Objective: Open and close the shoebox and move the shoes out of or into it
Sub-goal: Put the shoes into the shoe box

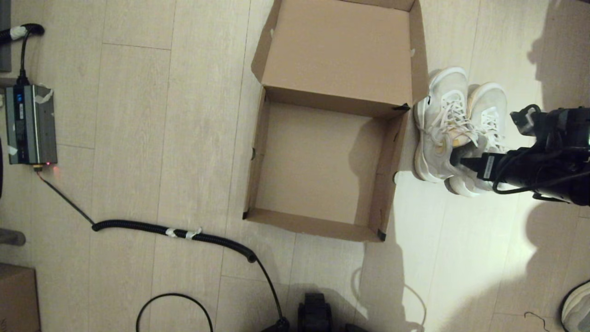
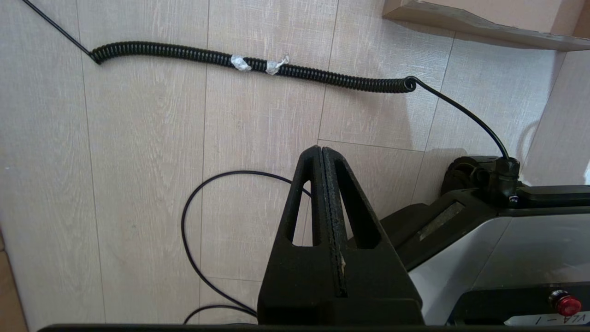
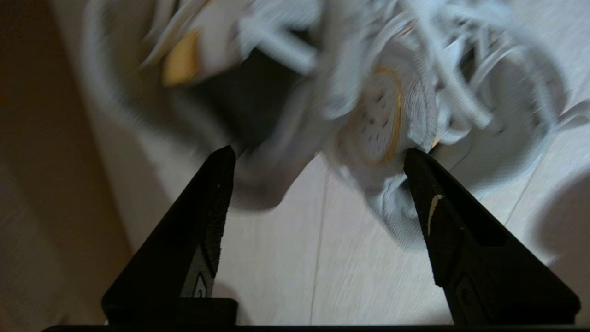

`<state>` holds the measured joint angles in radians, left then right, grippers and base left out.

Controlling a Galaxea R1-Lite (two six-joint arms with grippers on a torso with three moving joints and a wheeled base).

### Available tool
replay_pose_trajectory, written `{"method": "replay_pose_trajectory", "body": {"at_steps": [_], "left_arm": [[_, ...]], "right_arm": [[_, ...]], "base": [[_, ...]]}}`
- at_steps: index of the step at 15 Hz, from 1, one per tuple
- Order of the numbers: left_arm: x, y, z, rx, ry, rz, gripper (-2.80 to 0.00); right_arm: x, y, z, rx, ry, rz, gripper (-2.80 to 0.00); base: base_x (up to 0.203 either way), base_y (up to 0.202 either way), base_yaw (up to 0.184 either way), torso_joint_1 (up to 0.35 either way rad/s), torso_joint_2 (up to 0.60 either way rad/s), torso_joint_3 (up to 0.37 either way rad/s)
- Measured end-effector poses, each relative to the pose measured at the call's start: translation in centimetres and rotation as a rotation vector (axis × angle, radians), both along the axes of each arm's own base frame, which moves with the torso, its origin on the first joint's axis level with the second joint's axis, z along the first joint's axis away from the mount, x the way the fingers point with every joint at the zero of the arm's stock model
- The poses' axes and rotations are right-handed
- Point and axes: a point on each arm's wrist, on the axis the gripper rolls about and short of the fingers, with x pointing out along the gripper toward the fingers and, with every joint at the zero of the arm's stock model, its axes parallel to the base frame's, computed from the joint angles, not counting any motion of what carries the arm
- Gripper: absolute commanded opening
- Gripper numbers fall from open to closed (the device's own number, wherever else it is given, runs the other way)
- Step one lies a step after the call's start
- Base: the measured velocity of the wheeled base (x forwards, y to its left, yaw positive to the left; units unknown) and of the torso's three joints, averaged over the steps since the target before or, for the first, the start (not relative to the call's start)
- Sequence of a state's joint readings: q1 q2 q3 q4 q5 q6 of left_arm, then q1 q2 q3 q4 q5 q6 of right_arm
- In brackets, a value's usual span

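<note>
My right fingertips would miss the sneakers' inner collars if closed now; they stop short and should move about 5 cm outward toward the collars and about 1 cm down first, then close.
The brown shoebox (image 1: 387,152) lies open on the floor, its lid (image 1: 339,50) folded back and its inside bare. The white sneakers (image 1: 449,122) stand side by side just to the right of the box, heels toward me. My right gripper (image 1: 456,161) is open at the heels of the pair; in the right wrist view the sneakers (image 3: 382,115) sit just past the spread fingertips, nothing held between them. My left gripper (image 2: 321,150) is shut and parked high up near the robot's base.
A coiled black cable (image 1: 184,233) runs across the floor left of the box to a grey power unit (image 1: 30,124). A small brown carton (image 1: 16,297) sits at the lower left. Another white shoe (image 1: 576,306) shows at the lower right corner.
</note>
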<state>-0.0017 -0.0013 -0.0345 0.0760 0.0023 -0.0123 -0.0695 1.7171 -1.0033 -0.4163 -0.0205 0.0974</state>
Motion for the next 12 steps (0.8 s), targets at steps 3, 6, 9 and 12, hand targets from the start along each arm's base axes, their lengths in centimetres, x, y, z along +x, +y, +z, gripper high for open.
{"method": "replay_pose_trajectory", "body": {"at_steps": [3, 6, 9, 12], "left_arm": [[0.0, 0.0, 0.0, 0.000, 0.001, 0.000, -2.80], [0.0, 0.0, 0.0, 0.000, 0.001, 0.000, -2.80], [0.0, 0.0, 0.0, 0.000, 0.001, 0.001, -2.80], [0.0, 0.0, 0.0, 0.000, 0.001, 0.001, -2.80]], "right_arm": [[1.1, -1.1, -0.6, 0.008, 0.008, -0.010, 0.00], [1.4, -1.4, -1.5, 0.030, 0.032, -0.021, 0.00], [1.5, -1.4, -1.1, 0.031, 0.022, -0.021, 0.00], [1.4, -1.3, -1.1, 0.033, 0.024, -0.018, 0.00]], "base": [[0.000, 0.000, 0.000, 0.000, 0.00, 0.000], [0.000, 0.000, 0.000, 0.000, 0.00, 0.000], [0.000, 0.000, 0.000, 0.000, 0.00, 0.000], [0.000, 0.000, 0.000, 0.000, 0.00, 0.000]]}}
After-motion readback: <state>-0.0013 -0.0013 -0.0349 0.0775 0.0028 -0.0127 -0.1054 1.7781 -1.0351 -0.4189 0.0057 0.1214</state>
